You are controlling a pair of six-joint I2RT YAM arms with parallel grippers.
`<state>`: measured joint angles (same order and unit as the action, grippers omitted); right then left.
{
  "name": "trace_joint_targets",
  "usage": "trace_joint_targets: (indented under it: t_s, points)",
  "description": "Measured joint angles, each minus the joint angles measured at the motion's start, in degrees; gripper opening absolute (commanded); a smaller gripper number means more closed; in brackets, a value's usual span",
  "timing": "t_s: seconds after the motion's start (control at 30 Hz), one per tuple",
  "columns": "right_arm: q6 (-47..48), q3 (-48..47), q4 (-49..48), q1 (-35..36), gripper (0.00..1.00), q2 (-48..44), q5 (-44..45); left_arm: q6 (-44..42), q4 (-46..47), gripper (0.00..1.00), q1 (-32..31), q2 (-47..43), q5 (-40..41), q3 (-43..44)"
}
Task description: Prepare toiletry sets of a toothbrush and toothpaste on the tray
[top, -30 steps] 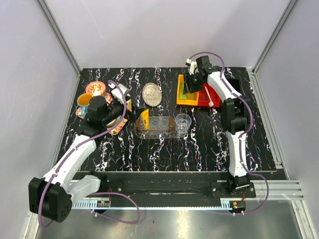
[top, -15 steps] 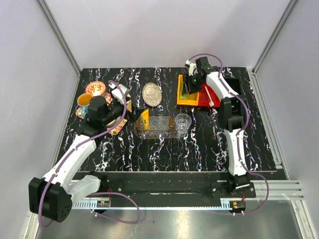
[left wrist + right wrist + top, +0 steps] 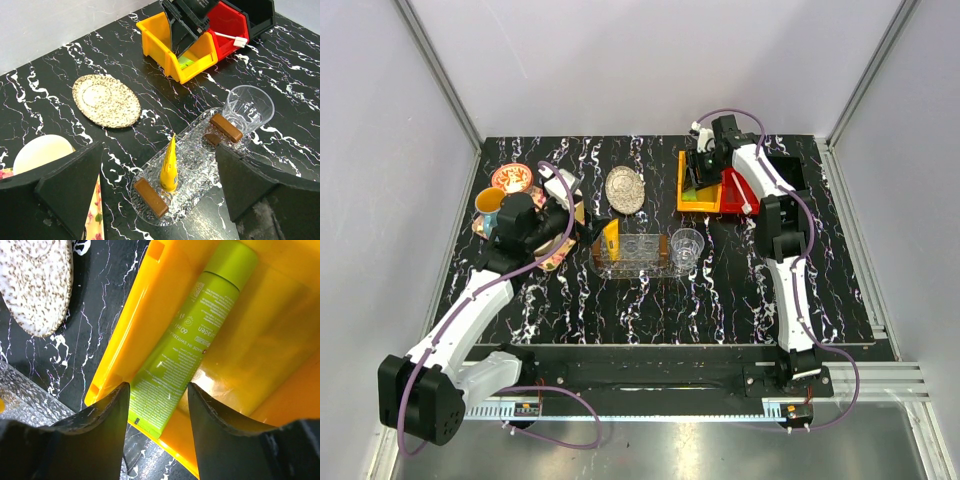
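My right gripper needs to go lower before it closes on the tube's green tail, because the tail still shows below my right gripper's fingers.
The clear oval tray (image 3: 200, 155) (image 3: 650, 262) lies mid-table. An orange-yellow toothpaste (image 3: 170, 167) (image 3: 611, 240) stands on its left half. The lime green toothpaste (image 3: 185, 345) (image 3: 186, 61) lies in the yellow bin (image 3: 107, 365) (image 3: 682, 200). My right gripper (image 3: 157, 390) (image 3: 703, 168) hangs open over the bin, a finger on each side of the tube's flat end. A slim white stick with a wider end, the toothbrush (image 3: 231, 38), rests across the red bin (image 3: 225, 22). Left of the tray, my left gripper (image 3: 159, 146) (image 3: 570, 212) is wide open and holds nothing.
A clear cup (image 3: 248, 106) (image 3: 687, 248) stands at the tray's right end. A round speckled dish (image 3: 106, 101) (image 3: 625, 190) lies behind the tray. A colourful tray with cups (image 3: 500, 215) sits under my left arm. A black bin (image 3: 790, 172) stands beside the red bin.
My right gripper has shifted slightly left over the yellow bin. The left arm and the things on the tray have not moved.
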<state>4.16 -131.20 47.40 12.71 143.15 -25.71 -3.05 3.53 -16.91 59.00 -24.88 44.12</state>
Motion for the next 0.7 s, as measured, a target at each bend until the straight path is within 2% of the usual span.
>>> trace_joint_targets:
  t_s: [0.37, 0.53, 0.7]
  points:
    - [0.0, -1.4, 0.7, -0.1, 0.48, 1.1, 0.3, -0.2, 0.1, 0.99, 0.0, 0.0, 0.0, 0.0]
    - [-0.1, -3.9, 2.2, -0.1, 0.54, 2.5, 0.2, -0.2, 0.5, 0.99, 0.0, 0.0, 0.0, 0.0]
    - [0.1, -5.5, 2.5, -0.1, 0.54, 3.4, 1.2, -0.2, 0.6, 0.99, 0.0, 0.0, 0.0, 0.0]
